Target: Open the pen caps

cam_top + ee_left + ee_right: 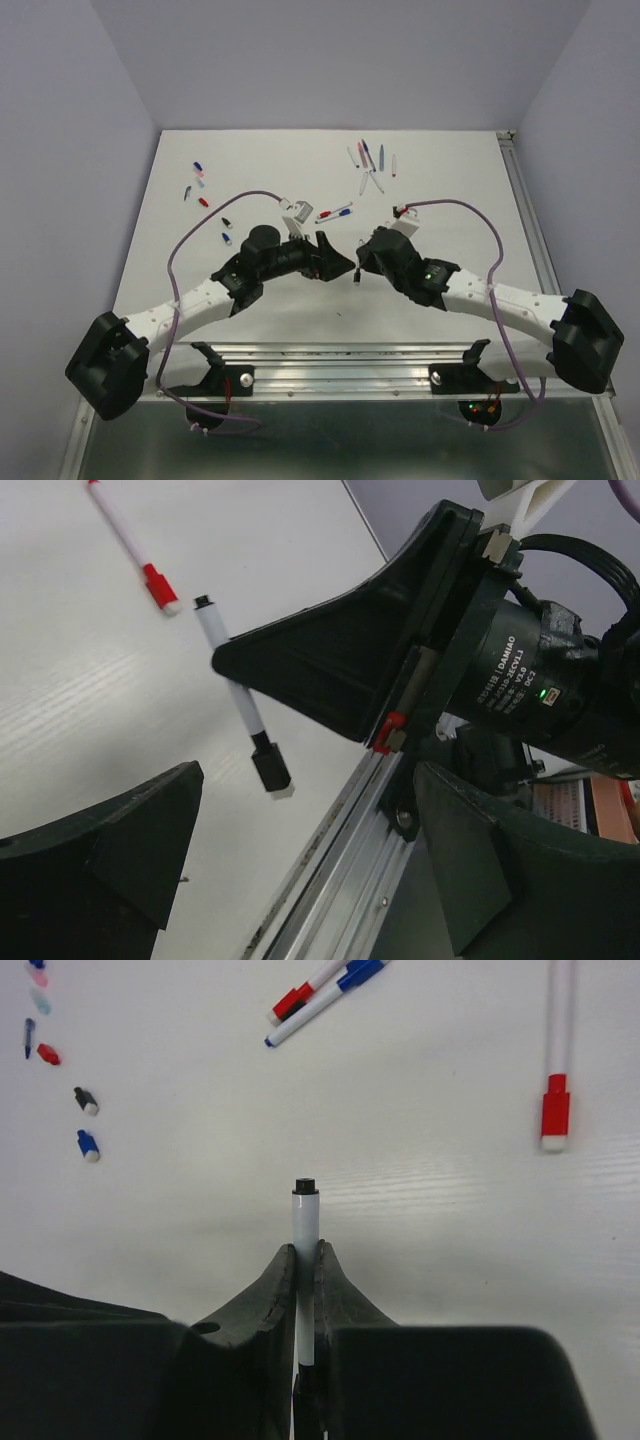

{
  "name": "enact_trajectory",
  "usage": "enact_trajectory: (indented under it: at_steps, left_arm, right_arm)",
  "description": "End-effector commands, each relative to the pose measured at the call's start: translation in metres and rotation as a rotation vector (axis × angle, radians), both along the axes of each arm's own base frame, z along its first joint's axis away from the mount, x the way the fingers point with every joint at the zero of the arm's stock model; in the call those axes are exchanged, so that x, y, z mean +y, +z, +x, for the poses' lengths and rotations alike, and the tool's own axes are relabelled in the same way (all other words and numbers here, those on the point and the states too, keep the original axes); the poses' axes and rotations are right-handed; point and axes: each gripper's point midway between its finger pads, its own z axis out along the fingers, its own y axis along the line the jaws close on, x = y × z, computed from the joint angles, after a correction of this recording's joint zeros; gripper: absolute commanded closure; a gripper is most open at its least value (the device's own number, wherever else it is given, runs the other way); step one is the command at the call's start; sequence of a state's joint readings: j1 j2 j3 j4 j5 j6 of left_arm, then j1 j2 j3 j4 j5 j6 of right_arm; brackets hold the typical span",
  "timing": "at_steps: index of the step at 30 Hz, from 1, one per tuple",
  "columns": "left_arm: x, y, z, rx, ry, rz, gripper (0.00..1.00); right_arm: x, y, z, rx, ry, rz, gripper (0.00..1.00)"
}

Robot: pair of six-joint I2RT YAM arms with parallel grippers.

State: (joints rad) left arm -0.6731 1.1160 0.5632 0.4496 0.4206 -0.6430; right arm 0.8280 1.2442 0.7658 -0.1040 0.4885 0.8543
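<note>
My left gripper is going to pull the pen open next, so it will grab the pen's black cap (357, 276) (271, 771) and leave the pen's white body to my right gripper.
My right gripper (307, 1255) is shut on the barrel of a slim white pen (306, 1222) and holds it above the table. The pen's black cap (271, 771) sits on its lower end, below the right fingers (330, 670); it also shows in the top view (356, 281). My left gripper (310, 815) is open and empty, its fingers wide apart just above and beside that cap. In the top view the left gripper (337, 262) and the right gripper (362, 256) face each other at mid-table.
Loose caps lie at the far left: red (47, 1054), black (86, 1100), blue (88, 1145), with more nearby (197, 170). Capped pens lie behind the grippers (335, 212) and at the back (370, 160). A red-capped pen (150, 580) lies close by. The metal rail (340, 880) runs along the table's near edge.
</note>
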Motion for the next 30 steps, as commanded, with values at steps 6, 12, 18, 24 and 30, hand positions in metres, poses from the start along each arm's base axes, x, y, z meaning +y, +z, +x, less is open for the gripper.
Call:
enact_trajectory:
  at_steps: [6,12,18,24,30]
  left_arm:
    - [-0.023,-0.005,-0.023,-0.005,-0.099,-0.043,0.05]
    - [-0.010,-0.016,-0.034,0.013,-0.074,-0.043,0.06]
    - [-0.001,-0.015,-0.038,-0.001,-0.049,-0.055,0.07]
    - [-0.007,-0.009,-0.035,-0.019,-0.066,-0.051,0.11]
    - [-0.012,-0.013,-0.034,0.001,-0.081,-0.042,0.41]
  right_arm:
    - [0.047,0.039,-0.015,-0.087,-0.097,0.141,0.99]
    - [0.045,0.045,-0.020,-0.078,-0.101,0.203,0.99]
    - [0.054,0.062,-0.031,-0.094,-0.010,0.277,0.99]
    - [0.071,0.069,-0.039,-0.084,0.087,0.330,0.99]
    - [0.072,0.070,-0.038,-0.092,0.079,0.348,0.99]
